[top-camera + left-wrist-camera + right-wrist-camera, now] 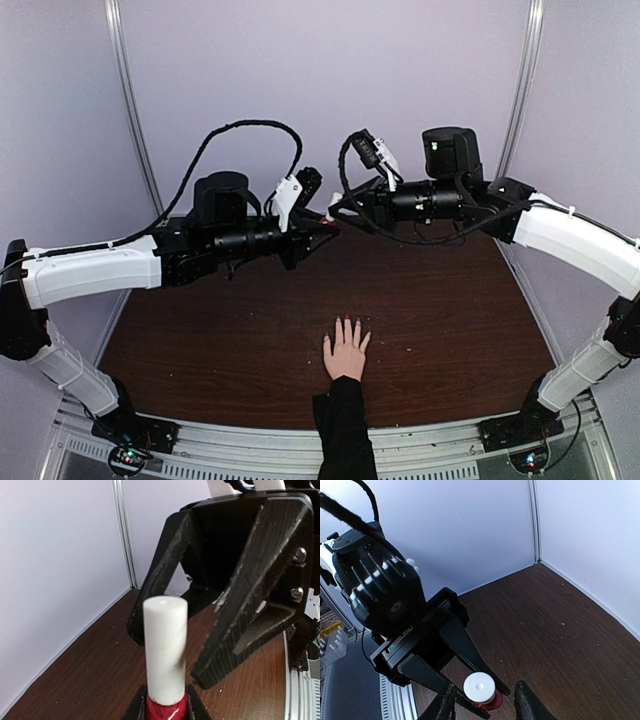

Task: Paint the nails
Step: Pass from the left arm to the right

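The white cap [335, 203] [479, 686] is between the right gripper's fingers, so the robot would hold it by closing now.
A pale hand [346, 354] in a black sleeve lies flat on the brown table near the front edge. Its nails [346, 321] are tiny, and some look reddish. High above the table my two grippers meet. My left gripper [166, 711] is shut on a small red bottle [167, 706] with a tall white cap [165, 647]. My right gripper [485, 707] is open. Its fingers [530, 702] stand on either side of the cap [479, 686] with gaps, apart from it. In the left wrist view, the right gripper's black fingers [250, 605] loom around and behind the cap.
White walls enclose the dark wooden table [450, 300] at the back and sides, with a metal rail [300, 445] along the front. Both arm bases sit at the near corners. The sleeve [345, 430] reaches in over the front edge at the centre.
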Motion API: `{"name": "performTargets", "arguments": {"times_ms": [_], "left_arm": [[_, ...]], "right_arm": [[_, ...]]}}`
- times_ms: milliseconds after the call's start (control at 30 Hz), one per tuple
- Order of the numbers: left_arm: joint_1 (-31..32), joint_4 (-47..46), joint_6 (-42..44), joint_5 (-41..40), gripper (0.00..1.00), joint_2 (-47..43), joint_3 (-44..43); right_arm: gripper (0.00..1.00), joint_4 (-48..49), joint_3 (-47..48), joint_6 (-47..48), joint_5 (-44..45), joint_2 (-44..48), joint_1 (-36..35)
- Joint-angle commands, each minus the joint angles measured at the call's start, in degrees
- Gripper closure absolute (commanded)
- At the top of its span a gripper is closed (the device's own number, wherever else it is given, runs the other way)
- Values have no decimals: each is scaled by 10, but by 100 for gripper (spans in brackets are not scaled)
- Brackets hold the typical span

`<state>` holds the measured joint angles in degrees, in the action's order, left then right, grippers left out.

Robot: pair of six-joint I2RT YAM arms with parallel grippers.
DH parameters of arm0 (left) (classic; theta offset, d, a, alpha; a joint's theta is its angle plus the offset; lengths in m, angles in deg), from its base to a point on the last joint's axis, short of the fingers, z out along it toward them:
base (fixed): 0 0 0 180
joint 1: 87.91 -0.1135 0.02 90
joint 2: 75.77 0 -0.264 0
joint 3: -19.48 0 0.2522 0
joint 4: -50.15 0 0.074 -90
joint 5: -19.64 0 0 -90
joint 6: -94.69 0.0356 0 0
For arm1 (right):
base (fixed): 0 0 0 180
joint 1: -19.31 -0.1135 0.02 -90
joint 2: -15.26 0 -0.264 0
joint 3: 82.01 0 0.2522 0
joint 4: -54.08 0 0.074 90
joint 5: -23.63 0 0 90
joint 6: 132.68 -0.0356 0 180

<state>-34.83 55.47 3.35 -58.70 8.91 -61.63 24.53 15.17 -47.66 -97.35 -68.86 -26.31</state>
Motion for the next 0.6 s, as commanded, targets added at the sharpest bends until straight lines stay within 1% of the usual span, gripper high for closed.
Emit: {"name": "performTargets", "arguments": {"times_ms": [0, 100, 233, 333, 433, 533, 567], "left_arm": [[-3, -10, 8, 12, 100, 3, -12], [-3, -8, 8, 12, 100, 3, -14], [-3, -7, 23, 11, 100, 5, -16], [-3, -8, 23, 4, 100, 5, -16], [-3, -7, 20, -10, 100, 7, -16], [-3, -6, 15, -33, 100, 5, -14], [-3, -7, 15, -39, 93, 3, -12]], "right_arm": [[60, 6, 27, -13, 10, -7, 0], [62, 10, 26, -16, 12, -10, 1], [68, 16, 24, -20, 12, -14, 0], [78, 15, 26, -21, 6, -19, 0], [86, 14, 27, -19, 5, -20, 1], [96, 10, 26, -12, 10, -18, 1], [98, 8, 26, -8, 14, -16, 1]]}}
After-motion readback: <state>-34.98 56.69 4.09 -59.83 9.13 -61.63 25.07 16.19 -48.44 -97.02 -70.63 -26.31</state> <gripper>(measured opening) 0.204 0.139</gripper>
